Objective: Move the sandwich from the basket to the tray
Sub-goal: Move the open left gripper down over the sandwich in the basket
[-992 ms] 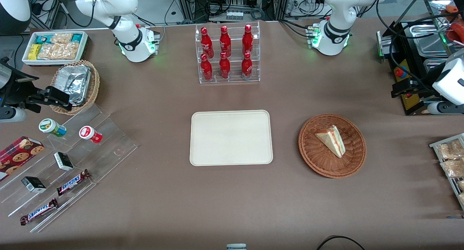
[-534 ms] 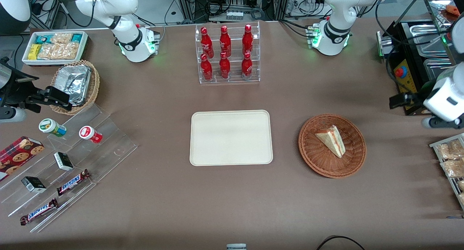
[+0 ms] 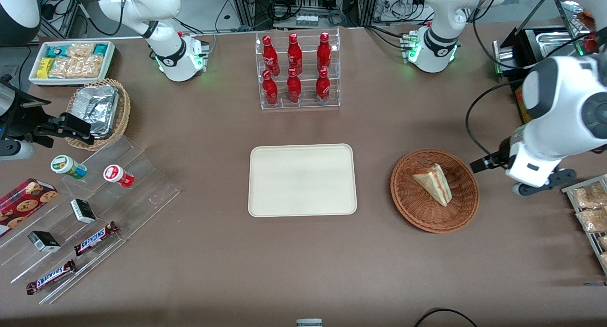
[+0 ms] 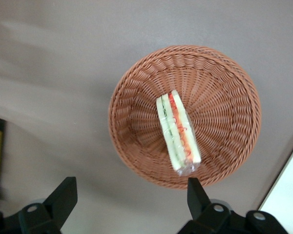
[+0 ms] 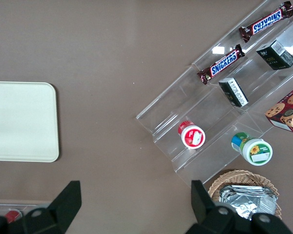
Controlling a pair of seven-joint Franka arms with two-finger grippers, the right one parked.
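Observation:
The sandwich is for the cream tray [image 3: 302,180], and the robot's left gripper will grab it by its end with the crinkled clear wrap [image 3: 427,174].
The sandwich [image 3: 432,183] [image 4: 178,134], a pale wedge with red and green filling layers, lies in the round reddish-brown wicker basket [image 3: 404,200] [image 4: 128,97]. The cream tray [image 3: 302,180] [image 4: 289,194] [image 5: 19,122] lies flat at the table's middle, beside the basket, with nothing on it. My left gripper [image 3: 531,177] [image 4: 129,195] hangs in the air just outside the basket's rim, toward the working arm's end of the table. It is open, its fingers wide apart with only bare table between them.
A clear rack of red bottles [image 3: 296,70] stands farther from the front camera than the tray. Snack packets on a wire rack [image 3: 588,208] and a black machine [image 3: 526,47] sit at the working arm's end. A stepped acrylic display [image 3: 95,208] and a foil-filled tan basket [image 3: 99,111] are at the parked arm's end.
The left arm has swung in from the table's end toward the basket and nearer the front camera. The sandwich, basket and tray have not moved.

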